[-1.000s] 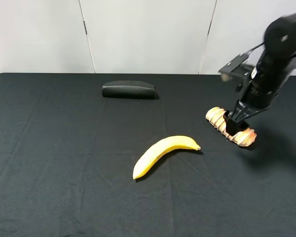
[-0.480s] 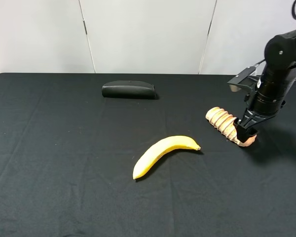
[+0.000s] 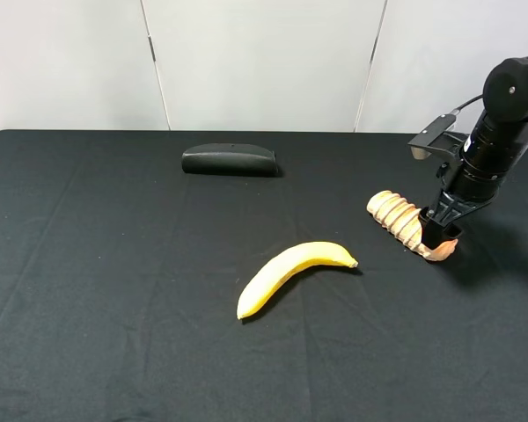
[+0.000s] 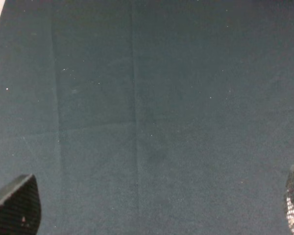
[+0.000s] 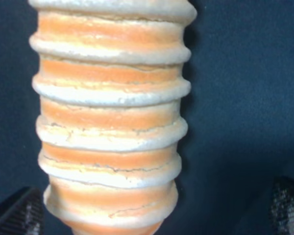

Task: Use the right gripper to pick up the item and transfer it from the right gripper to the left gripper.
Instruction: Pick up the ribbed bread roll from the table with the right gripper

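Observation:
The robot's right gripper should move down before it closes on the loaf (image 3: pixel 394 214), because one of its fingers is over the loaf's end (image 3: pixel 444 251), above the cloth.
The item, a tan ridged loaf (image 3: pixel 394 214), lies on the black table at the right, to the right of the banana. My right gripper (image 3: pixel 438 236) is low over the loaf's near-right end. In the right wrist view the loaf (image 5: pixel 110 117) fills the middle, and the right gripper (image 5: pixel 152 210) is open, with one fingertip on each side of the loaf's end, apart from it. The left gripper (image 4: pixel 154 203) is open and empty over bare black cloth. The left arm does not show in the exterior view.
A yellow banana (image 3: pixel 290 274) lies near the middle of the black table (image 3: pixel 114 308). A black oblong case (image 3: pixel 229 160) lies at the back centre. The table's back edge meets a white wall.
My right gripper has slid from the loaf's middle to its near-right end and steadied there. The loaf, banana and case have not moved.

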`<action>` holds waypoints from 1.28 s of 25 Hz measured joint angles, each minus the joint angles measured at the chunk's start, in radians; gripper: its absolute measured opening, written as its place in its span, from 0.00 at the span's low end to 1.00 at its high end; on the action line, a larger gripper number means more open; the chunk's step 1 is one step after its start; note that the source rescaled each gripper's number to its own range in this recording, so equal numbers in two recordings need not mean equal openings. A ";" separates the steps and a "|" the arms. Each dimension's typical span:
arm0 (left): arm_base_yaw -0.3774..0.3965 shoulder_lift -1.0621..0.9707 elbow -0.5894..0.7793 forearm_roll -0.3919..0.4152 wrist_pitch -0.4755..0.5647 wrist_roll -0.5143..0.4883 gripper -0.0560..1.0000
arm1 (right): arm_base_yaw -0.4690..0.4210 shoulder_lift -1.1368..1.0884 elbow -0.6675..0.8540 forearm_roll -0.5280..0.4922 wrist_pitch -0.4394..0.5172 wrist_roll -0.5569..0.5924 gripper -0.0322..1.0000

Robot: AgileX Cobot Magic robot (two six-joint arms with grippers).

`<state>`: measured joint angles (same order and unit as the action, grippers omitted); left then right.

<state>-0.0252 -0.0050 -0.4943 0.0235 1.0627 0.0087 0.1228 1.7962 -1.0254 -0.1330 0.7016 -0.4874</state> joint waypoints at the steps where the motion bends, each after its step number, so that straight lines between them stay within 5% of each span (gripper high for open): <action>1: 0.000 0.000 0.000 0.000 0.000 0.000 0.99 | 0.000 0.000 0.000 -0.003 -0.001 0.000 1.00; 20: 0.000 0.000 0.000 0.000 0.000 0.000 0.99 | 0.000 0.000 0.108 -0.034 -0.156 -0.004 1.00; 32: 0.000 0.000 0.000 0.000 0.000 0.000 0.99 | 0.000 0.052 0.108 -0.033 -0.155 -0.004 1.00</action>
<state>-0.0252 -0.0050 -0.4943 0.0235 1.0627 0.0087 0.1228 1.8486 -0.9175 -0.1655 0.5465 -0.4912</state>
